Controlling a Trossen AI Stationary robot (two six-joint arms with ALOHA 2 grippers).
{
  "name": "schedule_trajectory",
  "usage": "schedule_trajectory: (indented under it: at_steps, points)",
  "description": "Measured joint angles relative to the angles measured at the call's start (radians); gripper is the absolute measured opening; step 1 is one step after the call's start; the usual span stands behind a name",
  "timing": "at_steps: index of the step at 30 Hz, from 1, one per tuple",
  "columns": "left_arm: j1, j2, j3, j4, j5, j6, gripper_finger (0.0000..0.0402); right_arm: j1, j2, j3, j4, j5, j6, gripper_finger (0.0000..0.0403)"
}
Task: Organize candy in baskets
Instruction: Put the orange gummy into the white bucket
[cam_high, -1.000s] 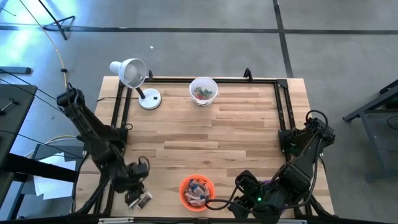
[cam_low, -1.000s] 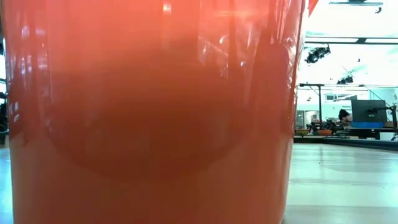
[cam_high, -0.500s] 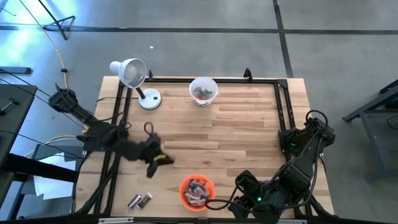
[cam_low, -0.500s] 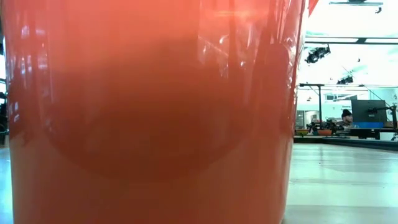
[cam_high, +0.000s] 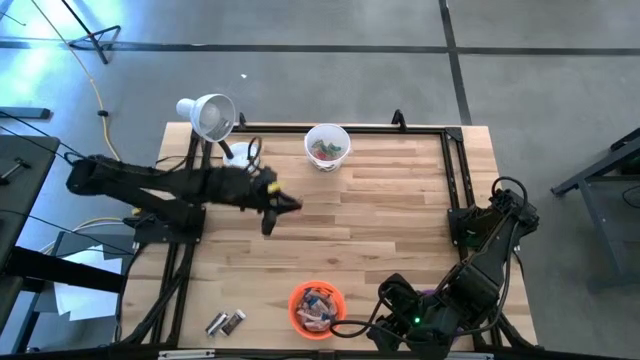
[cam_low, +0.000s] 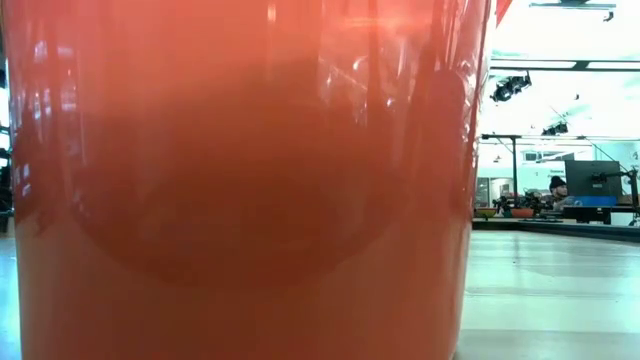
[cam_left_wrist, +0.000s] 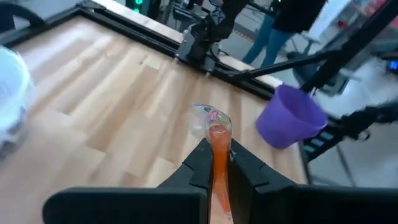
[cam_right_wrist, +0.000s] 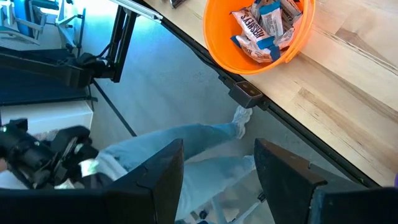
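Note:
The orange-red candy is still short of the white basket's rim, so my left gripper moves it over the white basket next before releasing it.
My left gripper hovers over the table's middle left, shut on an orange-red candy with a clear crinkled end. The white basket stands at the far edge with candy inside. The orange basket stands at the near edge, filled with blue-silver bars. It fills the low view. Two silvery candies lie on the table at the near left. The purple basket stands near the right arm. My right gripper waits open past the near edge, right of the orange basket. My left gripper pinches the orange-red candy between its two fingers. The fingers lie along the wrapper's orange part, and the clear end sticks out past the fingertips. The candy is lifted clear of the table.
A white desk lamp stands at the far left corner, its round base on the wood. A black frame runs along the table's edges. Bare wood lies between the baskets. A person's legs show beyond the near edge.
My left gripper has risen from beside the silvery candies at the near left and swung toward the far edge and the right, nearing the white basket, carrying the orange-red candy clear of the table. The two silvery candies have stayed where they lay.

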Motion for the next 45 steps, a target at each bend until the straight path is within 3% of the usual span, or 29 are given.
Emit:
schedule_trajectory:
  at_steps: [10, 16, 25, 35, 45]
  points:
    - [0.299, 0.064, 0.0, 0.105, 0.292, 0.265, 0.0014, 0.0, 0.0, 0.0, 0.0, 0.0, 0.0, 0.019]
    - [0.404, 0.167, 0.0, 0.244, 0.354, 0.279, 0.0026, 0.0, 0.0, 0.0, 0.0, 0.0, 0.0, 0.019]
    - [0.522, 0.362, 0.114, 0.359, 0.363, 0.35, 0.0043, 0.0, 0.0, 0.0, 0.0, 0.0, 0.0, 0.019]
    - [0.583, 0.534, 0.288, 0.247, 0.361, 0.358, 0.0058, 0.0, 0.0, 0.0, 0.0, 0.0, 0.0, 0.019]
    - [0.608, 0.546, 0.293, 0.246, 0.201, 0.345, 0.009, 0.0, 0.0, 0.0, 0.0, 0.0, 0.0, 0.019]
